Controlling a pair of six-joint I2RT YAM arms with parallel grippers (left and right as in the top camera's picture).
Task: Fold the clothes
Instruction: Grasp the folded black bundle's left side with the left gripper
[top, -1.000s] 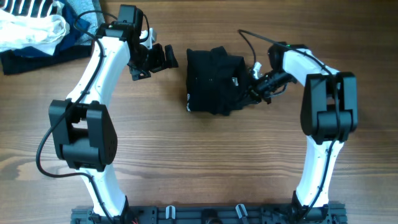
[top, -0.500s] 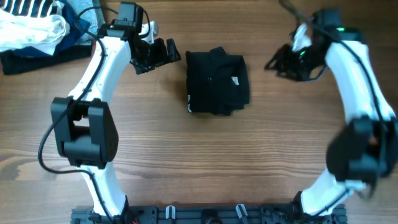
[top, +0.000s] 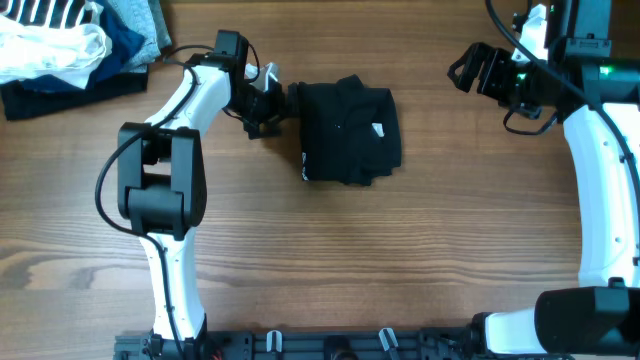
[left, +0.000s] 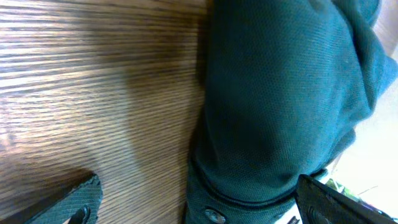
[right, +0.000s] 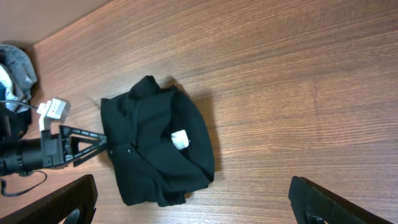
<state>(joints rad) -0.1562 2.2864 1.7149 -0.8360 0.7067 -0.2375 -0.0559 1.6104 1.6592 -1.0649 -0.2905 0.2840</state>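
My left gripper is to grab the folded black garment (top: 348, 132) next by the garment's edge that faces the heap, to stack it on the other clothes.
The folded black garment (top: 348, 132) lies on the table, a white tag (top: 378, 129) showing on its right side. My left gripper (top: 275, 108) stands open, low at the garment's left edge. In the left wrist view the cloth (left: 280, 106) fills the right half and its buttoned hem lies between the open fingers (left: 81, 198). My right gripper (top: 478, 72) hangs open, high and off to the garment's right, holding nothing. From the right wrist the garment (right: 155, 146) and the left gripper (right: 81, 143) show far below.
A heap of other clothes (top: 60, 45), white, striped and dark blue, sits at the table's back left corner. Bare wood table (top: 330, 260) surrounds the garment. The table's far edge (right: 62, 22) shows in the right wrist view.
My right gripper opened, let go of the garment's right side, and lifted away up and to the right. The left gripper slid right to the garment's left edge.
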